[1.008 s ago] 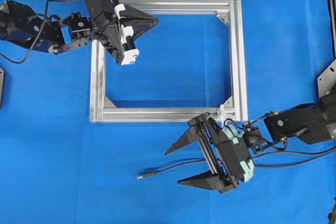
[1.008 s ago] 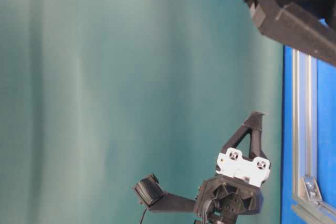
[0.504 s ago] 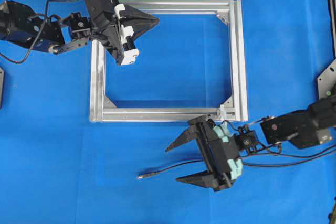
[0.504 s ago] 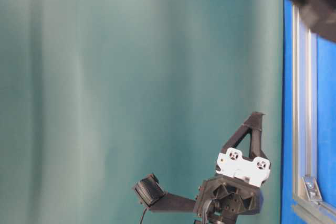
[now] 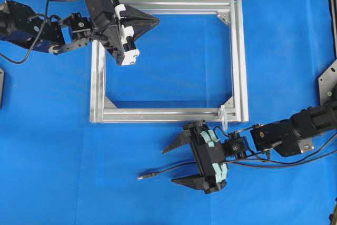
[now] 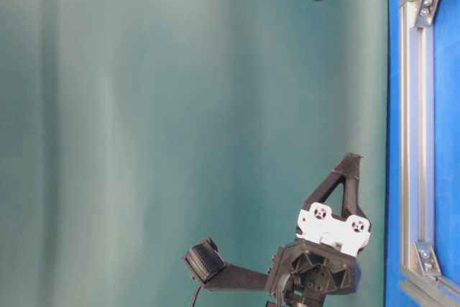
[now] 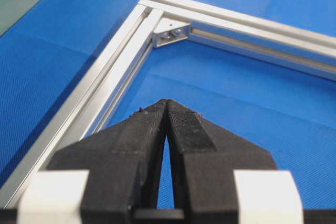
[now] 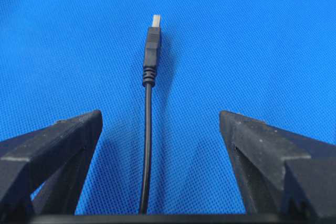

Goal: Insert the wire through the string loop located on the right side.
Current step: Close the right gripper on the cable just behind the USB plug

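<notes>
Both fingers of the right gripper reach down near the mat on either side of the thin part of the wire behind the plug, so the right gripper needs to close. Closing now would hold the wire now.
The wire lies on the blue mat in front of the frame, its plug pointing left. In the right wrist view the wire runs straight ahead, and its plug ends in a metallic tip. My right gripper is open and straddles the wire, touching nothing. The wire passes between the two fingers, nearer the left one. The string loop sits on the silver frame at its near right corner. My left gripper is shut and empty over the frame's far left corner.
The frame's rails and a corner bracket lie below the left gripper. Thick black arm cables trail to the right behind the right arm. A dark fixture stands at the right edge.
My right gripper has moved left and turned, so that the wire now lies between its open fingers. The left arm has not moved.
</notes>
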### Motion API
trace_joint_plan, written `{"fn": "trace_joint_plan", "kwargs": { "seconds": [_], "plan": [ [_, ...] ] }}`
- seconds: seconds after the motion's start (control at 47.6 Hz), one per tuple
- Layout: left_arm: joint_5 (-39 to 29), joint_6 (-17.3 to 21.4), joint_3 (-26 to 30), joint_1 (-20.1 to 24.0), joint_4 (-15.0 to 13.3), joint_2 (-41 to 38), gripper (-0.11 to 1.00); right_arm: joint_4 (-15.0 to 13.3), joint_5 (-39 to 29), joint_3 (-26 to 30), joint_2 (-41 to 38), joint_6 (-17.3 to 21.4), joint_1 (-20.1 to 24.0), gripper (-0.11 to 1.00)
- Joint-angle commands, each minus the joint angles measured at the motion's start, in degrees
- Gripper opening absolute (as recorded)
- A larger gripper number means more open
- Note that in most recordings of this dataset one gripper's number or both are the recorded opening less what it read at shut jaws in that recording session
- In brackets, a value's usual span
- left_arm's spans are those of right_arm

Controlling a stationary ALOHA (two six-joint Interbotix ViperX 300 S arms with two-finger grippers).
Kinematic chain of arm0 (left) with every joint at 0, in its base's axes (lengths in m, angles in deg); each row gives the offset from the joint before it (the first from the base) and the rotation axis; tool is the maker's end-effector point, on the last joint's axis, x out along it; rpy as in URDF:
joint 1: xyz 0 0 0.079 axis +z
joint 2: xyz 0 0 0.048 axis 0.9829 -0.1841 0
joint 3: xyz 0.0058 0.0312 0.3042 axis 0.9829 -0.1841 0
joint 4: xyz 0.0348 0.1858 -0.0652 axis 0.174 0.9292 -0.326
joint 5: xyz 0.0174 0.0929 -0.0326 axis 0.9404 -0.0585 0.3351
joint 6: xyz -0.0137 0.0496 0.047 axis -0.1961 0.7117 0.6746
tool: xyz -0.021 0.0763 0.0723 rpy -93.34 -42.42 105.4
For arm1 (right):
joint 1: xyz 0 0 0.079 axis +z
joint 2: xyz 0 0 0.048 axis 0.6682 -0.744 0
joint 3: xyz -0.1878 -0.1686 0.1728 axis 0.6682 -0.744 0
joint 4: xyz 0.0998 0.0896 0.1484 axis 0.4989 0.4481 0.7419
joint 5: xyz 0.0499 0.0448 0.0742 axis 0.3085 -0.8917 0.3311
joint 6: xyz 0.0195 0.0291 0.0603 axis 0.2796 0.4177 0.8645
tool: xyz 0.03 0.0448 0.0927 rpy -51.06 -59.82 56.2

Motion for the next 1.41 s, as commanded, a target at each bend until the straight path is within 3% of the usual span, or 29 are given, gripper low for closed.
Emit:
{"fn": "trace_joint_plan", "kwargs": {
  "seconds": [0.0,0.336,0.441,0.504,0.672,0.798,1.387],
  "plan": [
    [0.3,0.2,0.5,-0.2,0.2,1.8,0.00,0.2,0.7,0.9,0.8,0.1,0.3,0.86],
    [0.2,0.1,0.4,-0.1,0.2,1.8,0.00,0.3,0.6,1.8,-0.1,0.0,0.3,0.86],
    [0.2,0.1,0.5,-0.1,0.2,1.8,0.00,0.3,0.6,2.3,-0.4,-0.3,0.3,0.80],
    [0.2,0.1,0.4,-0.1,0.2,1.7,0.00,0.2,0.5,2.3,-0.5,-0.4,0.3,0.67],
    [0.2,0.1,0.4,-0.1,0.2,1.8,0.00,0.2,0.4,2.0,-0.5,-0.6,0.3,0.18],
    [0.2,0.1,0.4,-0.2,0.2,1.8,0.00,0.2,0.4,2.0,-0.5,-0.6,0.3,-0.02],
    [-0.3,0.1,0.4,-0.1,0.2,1.8,0.00,0.1,-2.3,1.8,3.1,-0.4,0.5,-0.04]
  ]
}}
